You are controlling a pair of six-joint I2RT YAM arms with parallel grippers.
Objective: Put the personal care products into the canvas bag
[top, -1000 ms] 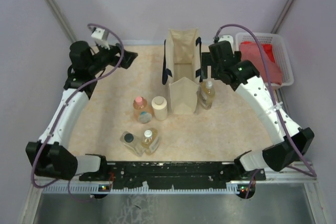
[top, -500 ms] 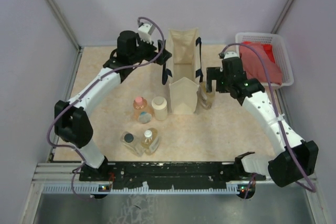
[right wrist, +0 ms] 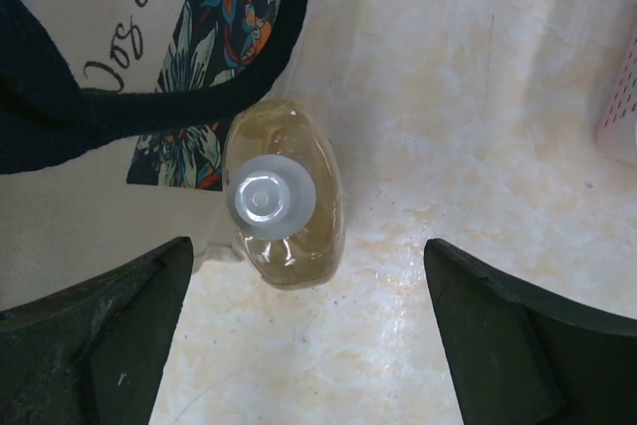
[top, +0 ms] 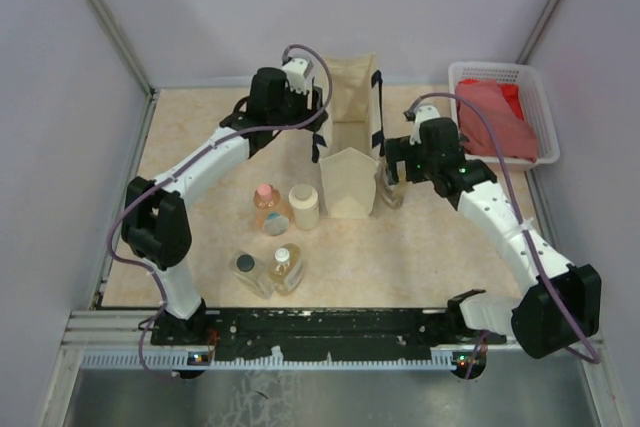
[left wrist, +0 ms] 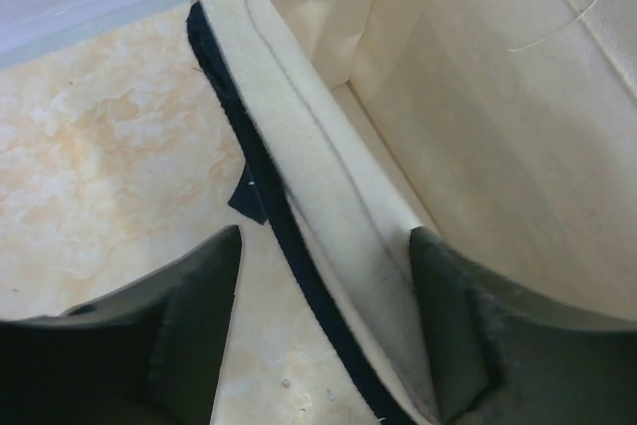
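The robot's right gripper will grab the bottle by its amber body (top: pixel 392 190) (right wrist: pixel 304 254), so the bottle's base stays free to stand inside the canvas bag.
The beige canvas bag (top: pixel 350 187) stands upright mid-table with dark strap handles. My left gripper (top: pixel 316 119) is closing at its left rim; in the left wrist view (left wrist: pixel 323 335) the fingers straddle the bag wall (left wrist: pixel 328 206) and its dark strap. My right gripper (top: pixel 392 167) is open just above a white-capped amber bottle (top: pixel 391 190) standing against the bag's right side; the bottle (right wrist: pixel 284 196) lies ahead of the spread fingers, untouched. A pink-capped bottle (top: pixel 265 201), a cream cylinder (top: pixel 304 206), a dark-capped bottle (top: pixel 246 270) and a white-capped bottle (top: pixel 284 266) stand left of the bag.
A white plastic basket (top: pixel 520 72) holding a red cloth (top: pixel 492 112) sits at the back right, close behind my right arm. The bag's printed side and strap (right wrist: pixel 60 116) fill the left of the right wrist view.
My left arm has swung from the far left corner over to the bag's left rim. My right gripper has moved left and down toward the bottle beside the bag.
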